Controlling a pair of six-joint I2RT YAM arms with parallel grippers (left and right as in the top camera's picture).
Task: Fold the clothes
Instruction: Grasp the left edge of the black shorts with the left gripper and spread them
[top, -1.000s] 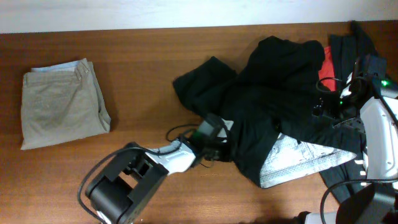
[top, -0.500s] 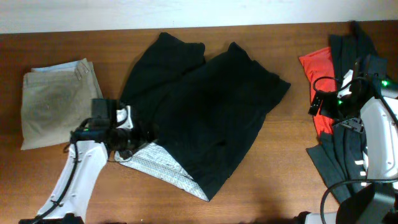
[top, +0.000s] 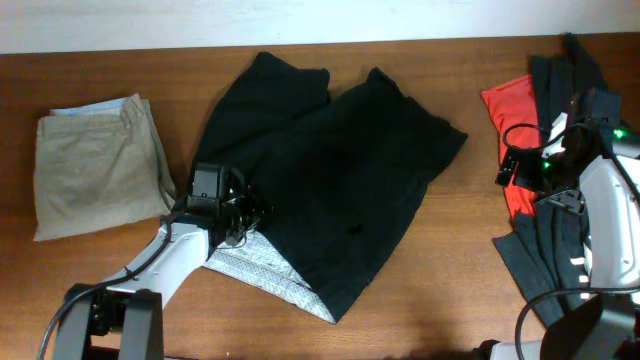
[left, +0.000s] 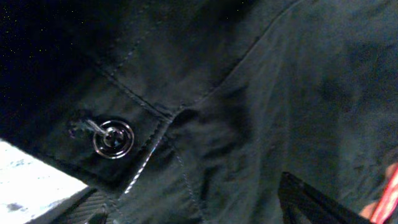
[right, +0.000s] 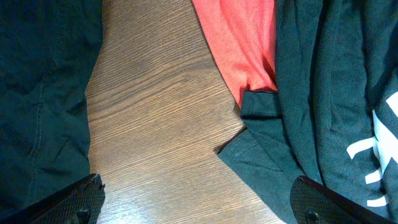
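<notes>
The black trouser-like piece needs to be stretched out between my two grippers, so my right gripper needs to grab the piece's leg end nearest the red garment.
The clothes being folded, a large black trouser-like piece (top: 340, 170), lie spread flat mid-table with pale speckled lining (top: 262, 268) showing at the lower left corner. My left gripper (top: 243, 212) rests over that garment's left edge. In the left wrist view, black fabric with a metal snap button (left: 113, 138) fills the frame. The left gripper (left: 199, 208) has its fingers (left: 311, 200) wide apart and open, gripping nothing. My right gripper (top: 520, 168) hovers at the right. In the right wrist view this gripper (right: 202, 208) is open over bare wood.
Folded khaki trousers (top: 95, 165) lie at the far left. A red garment (top: 508, 108) and a pile of black garments (top: 560, 250) sit at the right edge, seen as red cloth (right: 242, 43) and black cloth (right: 323, 93).
The black garment went from a bunched heap at centre-right to lying spread out at centre-left. My left gripper let go and shifted right onto its edge. The right arm stayed still.
</notes>
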